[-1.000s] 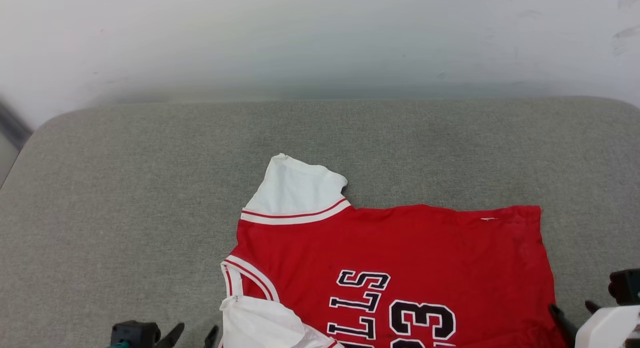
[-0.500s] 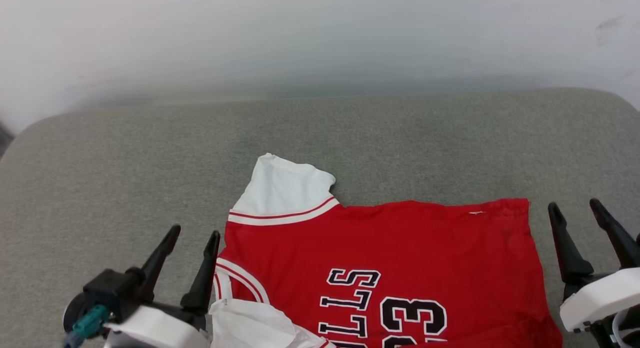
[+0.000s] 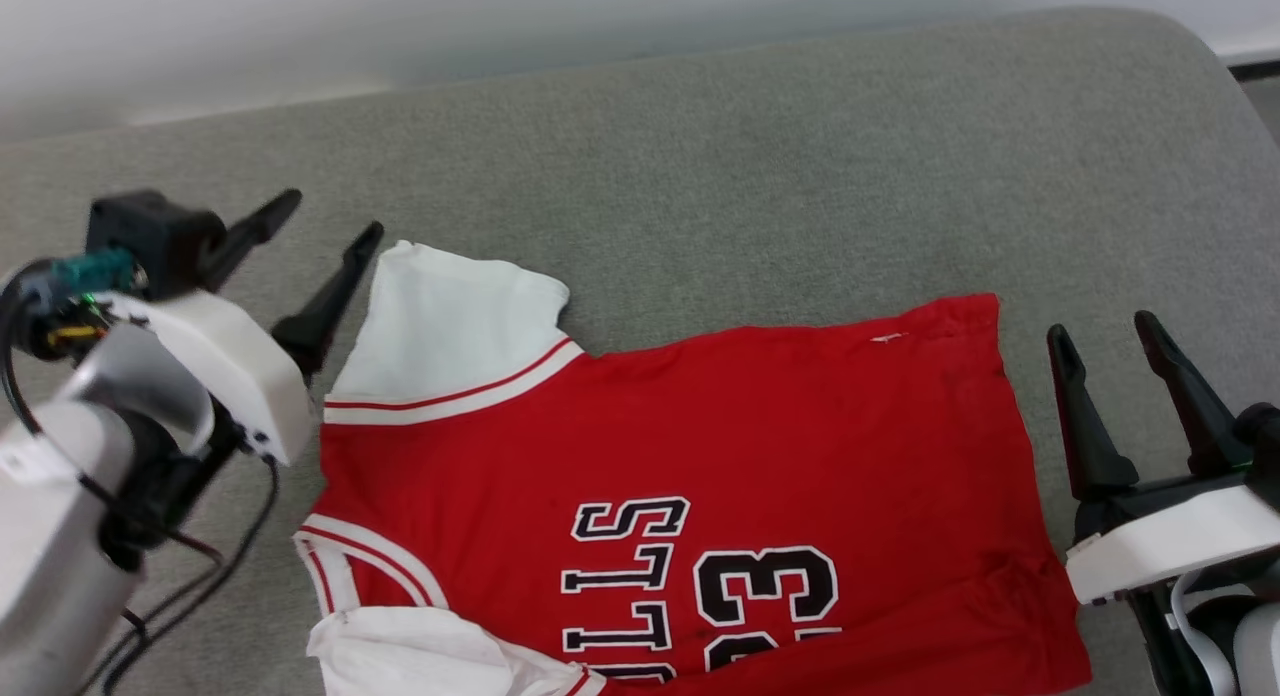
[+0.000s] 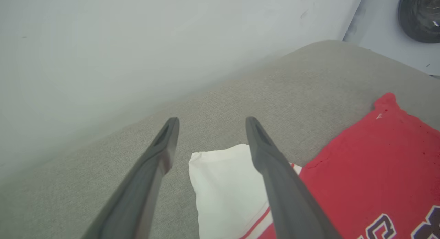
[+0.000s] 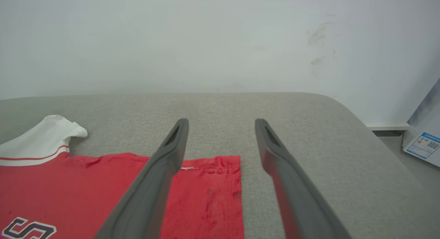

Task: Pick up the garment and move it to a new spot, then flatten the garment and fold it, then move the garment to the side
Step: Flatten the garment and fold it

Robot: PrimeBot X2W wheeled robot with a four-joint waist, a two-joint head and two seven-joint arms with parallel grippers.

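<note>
The red body lies with a fold across its number. My left gripper pinches the garment by its white sleeve's outer corner next, where the sleeve's edge curls up.
The garment lies spread flat on the grey cushioned surface: red body, white short sleeves with red-and-white trim, dark lettering and numerals. Its far white sleeve points up-left; the near sleeve is crumpled at the bottom edge. My left gripper hovers open just left of the far sleeve, holding nothing; in the left wrist view its gripper frames that sleeve. My right gripper stands open beside the garment's right hem, also empty. The right wrist view has this gripper above the hem corner.
A pale wall runs behind the cushion. The cushion's rounded right end drops to the floor, where a labelled box stands. A dark round object sits beyond the cushion's far end. Bare cushion lies behind and left of the garment.
The camera has tilted down and shifted. Both grippers rose into view, open; the left one moved up beside the far sleeve, and the right one stands by the right hem.
</note>
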